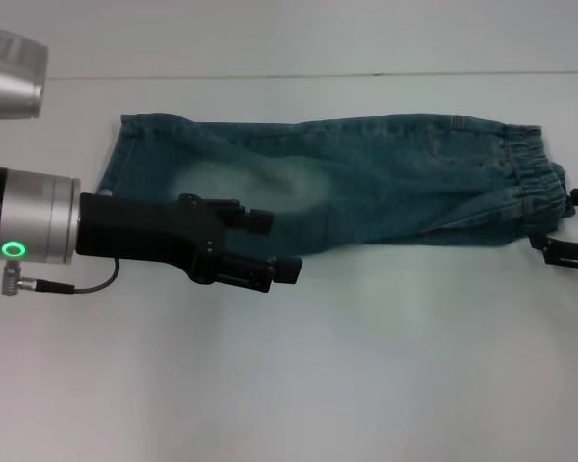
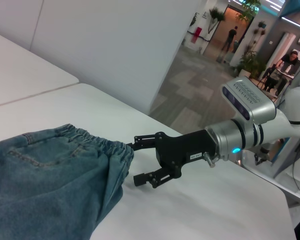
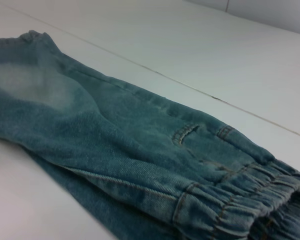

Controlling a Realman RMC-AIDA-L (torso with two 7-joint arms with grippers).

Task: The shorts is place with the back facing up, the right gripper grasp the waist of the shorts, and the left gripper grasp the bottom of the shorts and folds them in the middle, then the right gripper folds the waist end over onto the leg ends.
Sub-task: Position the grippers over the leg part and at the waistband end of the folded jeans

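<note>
My right gripper closes on the jeans' elastic waist at its near corner (image 1: 544, 214) (image 3: 230, 210) next. My fingers stand beside the waist, so closing now would catch it.
The jeans (image 1: 385, 188) lie folded lengthwise into a long denim strip across the table, with a pale bleached patch toward the leg side. The gathered waist (image 1: 530, 178) points right and the leg ends (image 1: 120, 159) point left. My left gripper (image 1: 275, 245) hovers open at the strip's near edge, beside the pale patch, holding nothing. At the waist end my right gripper (image 1: 564, 226) is open. In the left wrist view its upper fingertip (image 2: 140, 139) touches the elastic waist (image 2: 97, 145) and the lower one sits off the cloth. The right wrist view shows only the jeans (image 3: 115, 140).
The white table (image 1: 366, 366) stretches bare in front of the jeans, with a seam line (image 1: 270, 75) behind them. The left wrist view shows the table's far edge (image 2: 270, 182) behind my right arm, then open floor with people in the distance.
</note>
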